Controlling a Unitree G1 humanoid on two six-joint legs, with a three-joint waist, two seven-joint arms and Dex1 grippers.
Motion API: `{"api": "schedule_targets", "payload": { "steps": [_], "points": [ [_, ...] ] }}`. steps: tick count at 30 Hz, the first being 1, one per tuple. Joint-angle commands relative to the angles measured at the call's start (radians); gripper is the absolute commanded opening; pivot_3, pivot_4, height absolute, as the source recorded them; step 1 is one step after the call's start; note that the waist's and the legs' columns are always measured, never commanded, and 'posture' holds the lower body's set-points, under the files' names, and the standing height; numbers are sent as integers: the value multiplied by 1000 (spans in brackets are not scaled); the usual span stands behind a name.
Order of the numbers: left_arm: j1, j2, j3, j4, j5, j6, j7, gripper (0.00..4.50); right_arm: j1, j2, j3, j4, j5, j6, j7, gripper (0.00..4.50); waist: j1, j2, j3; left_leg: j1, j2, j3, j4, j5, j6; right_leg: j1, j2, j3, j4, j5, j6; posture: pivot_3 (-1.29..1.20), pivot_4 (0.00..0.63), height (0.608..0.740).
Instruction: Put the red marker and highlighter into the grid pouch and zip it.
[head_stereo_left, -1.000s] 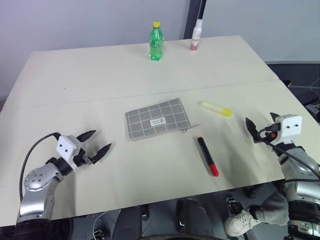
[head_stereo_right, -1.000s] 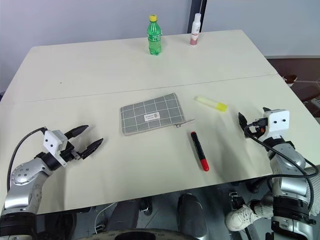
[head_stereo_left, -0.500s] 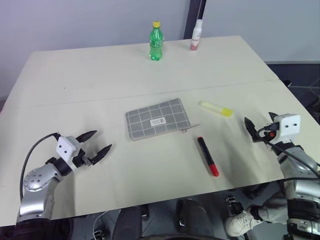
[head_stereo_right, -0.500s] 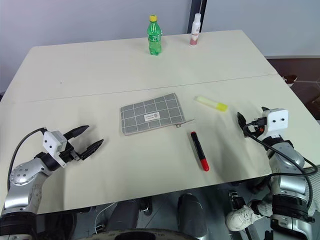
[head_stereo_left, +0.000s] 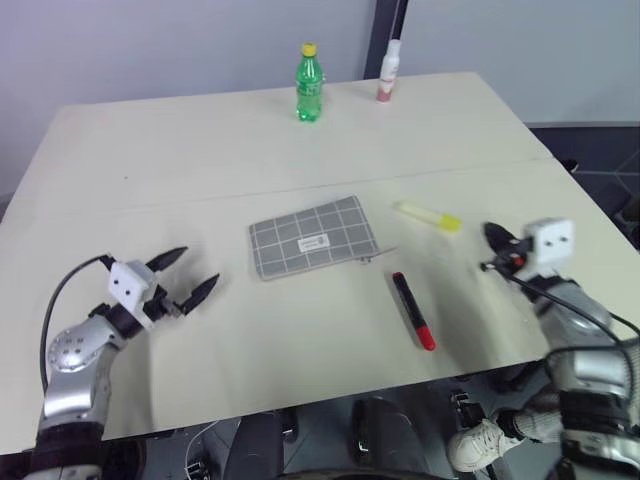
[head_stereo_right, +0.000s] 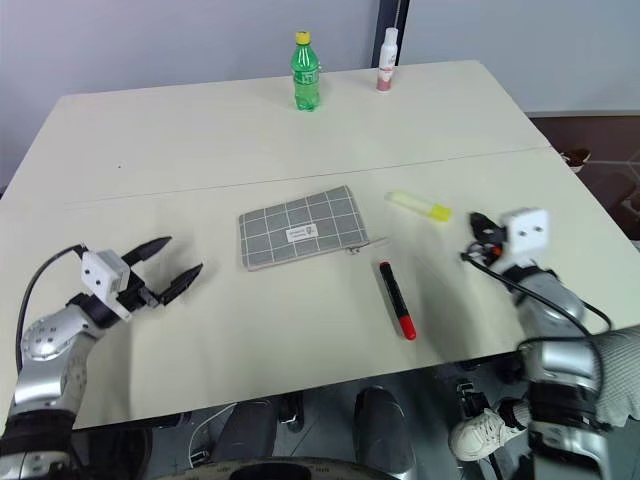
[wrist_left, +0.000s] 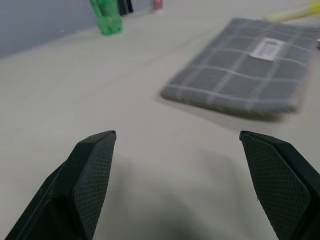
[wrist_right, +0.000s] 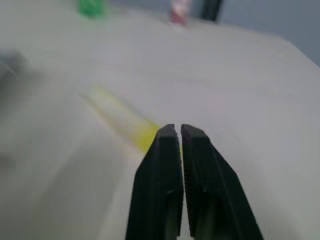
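I need to grab the grid pouch with my left gripper next, by its zipper corner (head_stereo_left: 264, 272) opposite the pull strap. That will keep the pouch steady for the red marker (head_stereo_left: 413, 310).
The grid pouch (head_stereo_left: 312, 237) lies flat in the middle of the table, grey with white lines and a small white label. Right of it lies the red marker (head_stereo_left: 413, 310), black with a red end toward me. The pale-yellow highlighter (head_stereo_left: 428, 215) rests farther back and to the right. My right gripper (head_stereo_left: 492, 240) hovers just right of the highlighter, shut with nothing in it; in the right wrist view its fingers (wrist_right: 172, 165) meet in front of the blurred highlighter (wrist_right: 122, 119). My left gripper (head_stereo_left: 188, 273) stands open left of the pouch (wrist_left: 250, 80), apart from it.
A green bottle (head_stereo_left: 308, 83) with a yellow cap and a white-and-pink bottle (head_stereo_left: 387, 72) stand at the table's far edge. The table's front edge (head_stereo_left: 300, 405) runs close below both arms.
My right gripper has closed and moved left toward the highlighter. My left gripper has lifted slightly and moved forward, still open.
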Motion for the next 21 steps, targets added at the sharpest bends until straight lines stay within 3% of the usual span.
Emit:
{"api": "schedule_targets", "payload": {
  "steps": [1, 5, 7, 10, 15, 21],
  "points": [
    [-91, -3, -21, 95, 44, -70, 11, 4170, -123, 98, 122, -13, -62, -2, -51, 22, 1, 0, 0, 0, 0, 0, 1, 0, 0, 0, 0, 0, 1, 0, 0, 0, 150, 740],
    [-208, -6, -83, 236, 129, -191, 3, 4170, -219, 175, 228, 89, -161, -47, -79, 22, 16, 0, -1, -2, -1, 1, 1, 0, 0, -1, 1, -2, 1, 2, 3, 0, 150, 740],
    [-251, -13, -112, 287, 149, -233, -8, 4170, -244, 177, 284, 129, -218, -57, -71, 22, 17, -1, -1, -3, -3, 4, 2, 0, 0, -2, -1, -2, 1, 2, 3, 0, 150, 740],
    [-292, 23, -221, 377, 260, -456, -82, 4170, -251, 123, 359, 202, -324, -75, -50, 22, 14, -1, -1, -3, -3, 13, 3, 0, 1, -2, -4, -2, 1, 3, 4, 0, 150, 740],
    [-320, 53, -302, 466, 301, -639, -133, 4170, -222, 62, 393, 202, -365, -50, 4, 22, 4, -1, -1, -3, -1, 19, 3, -2, 3, -5, -8, -2, 0, 8, 8, 0, 150, 740],
    [-406, 29, -327, 588, 389, -697, -17, 4170, -214, 65, 411, 181, -386, -17, 25, 22, 7, -1, -3, -1, 1, 19, 3, -5, 7, -7, -7, -2, 0, 8, 7, 0, 150, 740]
  ]
}}
